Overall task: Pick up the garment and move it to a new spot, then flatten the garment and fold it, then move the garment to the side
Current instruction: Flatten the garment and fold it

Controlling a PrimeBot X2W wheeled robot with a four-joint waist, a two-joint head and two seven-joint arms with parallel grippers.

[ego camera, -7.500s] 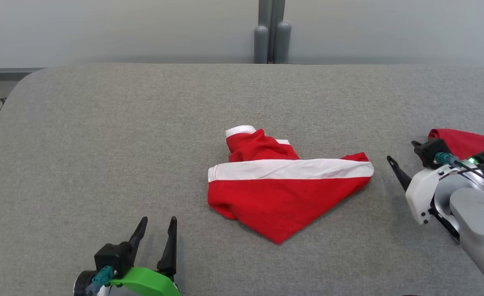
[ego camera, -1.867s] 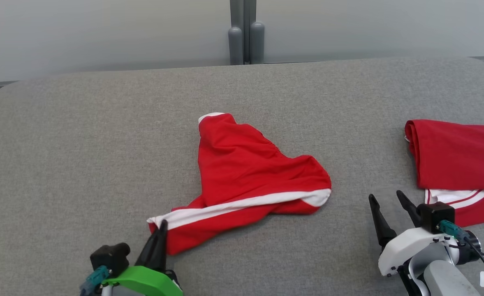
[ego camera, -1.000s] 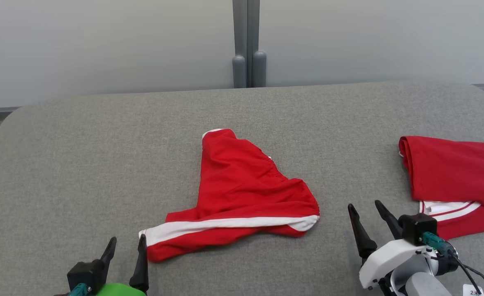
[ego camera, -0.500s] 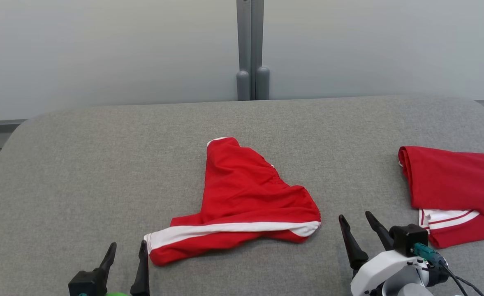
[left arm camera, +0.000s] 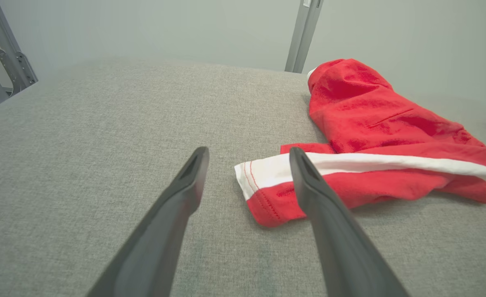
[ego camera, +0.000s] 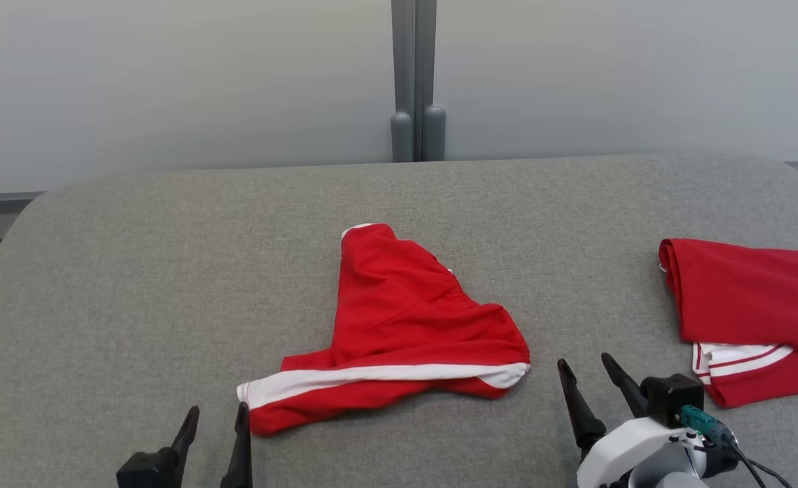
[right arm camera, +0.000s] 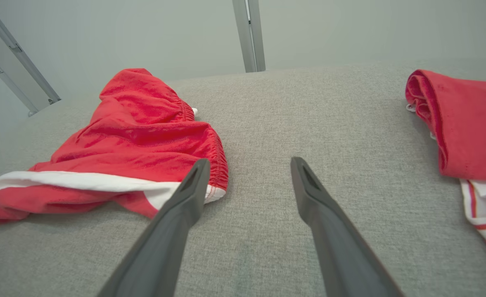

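I should pinch the white-striped hem corner (ego camera: 247, 394) with my left gripper next, because its edge sticks out free, while the body of the shorts (ego camera: 404, 309) is slack and crumpled.
The garment (ego camera: 405, 332) is a pair of red shorts with a white stripe, lying crumpled at the middle of the grey table (ego camera: 134, 285). Its striped end (left arm camera: 267, 181) points toward the near left. My left gripper (ego camera: 217, 415) stands open just in front of that end, touching nothing; in the left wrist view (left arm camera: 247, 154) the cloth's corner lies past the fingertips. My right gripper (ego camera: 583, 362) is open too, just right of the garment's elastic edge (right arm camera: 218, 156), with nothing between its fingers.
A second red garment (ego camera: 751, 312) with white and red trim lies folded at the table's right side (right arm camera: 470, 123). A grey post (ego camera: 413, 81) rises behind the far edge. Bare grey cloth surface spreads to the left and far side.
The garment was dragged from its earlier spot and turned, then let go by my left gripper, which has drawn back and opened. Over the last second the head view has shifted slightly; both grippers sit lower.
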